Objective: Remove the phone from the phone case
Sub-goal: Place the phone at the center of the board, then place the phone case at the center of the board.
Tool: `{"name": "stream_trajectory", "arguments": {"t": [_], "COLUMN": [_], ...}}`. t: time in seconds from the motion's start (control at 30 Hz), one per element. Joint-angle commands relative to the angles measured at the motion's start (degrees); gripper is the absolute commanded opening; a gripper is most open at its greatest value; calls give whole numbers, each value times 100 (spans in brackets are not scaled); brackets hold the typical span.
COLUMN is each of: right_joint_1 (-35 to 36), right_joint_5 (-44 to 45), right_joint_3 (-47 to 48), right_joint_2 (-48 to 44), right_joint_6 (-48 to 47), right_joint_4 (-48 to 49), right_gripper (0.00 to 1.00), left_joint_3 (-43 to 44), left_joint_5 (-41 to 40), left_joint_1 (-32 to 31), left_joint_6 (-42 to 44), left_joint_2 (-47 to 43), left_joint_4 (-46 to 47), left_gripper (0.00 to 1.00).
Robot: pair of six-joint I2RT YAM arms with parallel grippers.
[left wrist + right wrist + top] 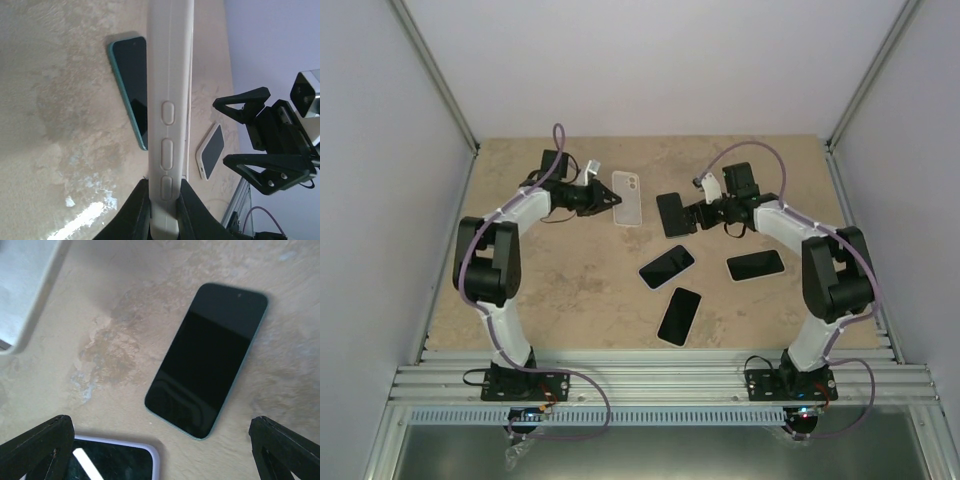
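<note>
The white phone case [627, 197] hangs above the table, apart from the teal-rimmed phone, and would fall if my left gripper opened now, so I should keep holding and first lower the case about 11 cm and move it about 4 cm to the right, then let go.
My left gripper [605, 198] is shut on the white phone case [627, 197] and holds it edge-on, with its side buttons showing in the left wrist view [167, 125] between the black fingers [135, 210]. No phone is inside it. A bare black phone with a teal rim [673, 213] lies flat on the table just right of the case; it also shows in the right wrist view [210, 357] and the left wrist view [131, 85]. My right gripper [693, 214] is open and empty, hovering beside that phone, its fingertips [35, 450] spread wide.
Three more phones lie on the beige table [570, 290]: one in the middle [666, 266], one nearer the front [679, 315], one at the right [755, 265]. A phone in a pale case [110, 462] lies below the right gripper. Grey walls enclose the table.
</note>
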Motion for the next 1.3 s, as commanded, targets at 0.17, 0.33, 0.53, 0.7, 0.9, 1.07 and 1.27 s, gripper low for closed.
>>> {"name": "stream_trajectory", "arguments": {"t": [0.17,0.33,0.53,0.7,0.9,1.07,1.27], "right_joint_1": [-199,-231,-238,-241,-216,-120,-77], "right_joint_5": [-746,-619,-837,-951,-1243,-1360,-1455], "right_joint_3": [502,648,778,790,786,800,789], "right_joint_2": [865,1095,1479,1707,1884,1919,1906], "right_joint_6": [733,778,882,941,1028,1028,1012], "right_joint_4": [-54,-106,-154,-125,-96,-109,-124], "right_gripper": [98,98,98,98,98,98,98], "left_joint_3": [515,770,766,677,690,740,939], "left_joint_5": [-22,-257,-451,-550,-556,-568,-603], "left_joint_1": [-16,-122,-385,-450,-458,-479,-493], "left_joint_6": [112,131,71,-91,-182,-235,-242], "left_joint_2": [854,1255,1529,1677,1809,1904,2086], "left_joint_4": [67,-38,-6,146,191,220,192], "left_gripper": [0,0,0,0,0,0,2]}}
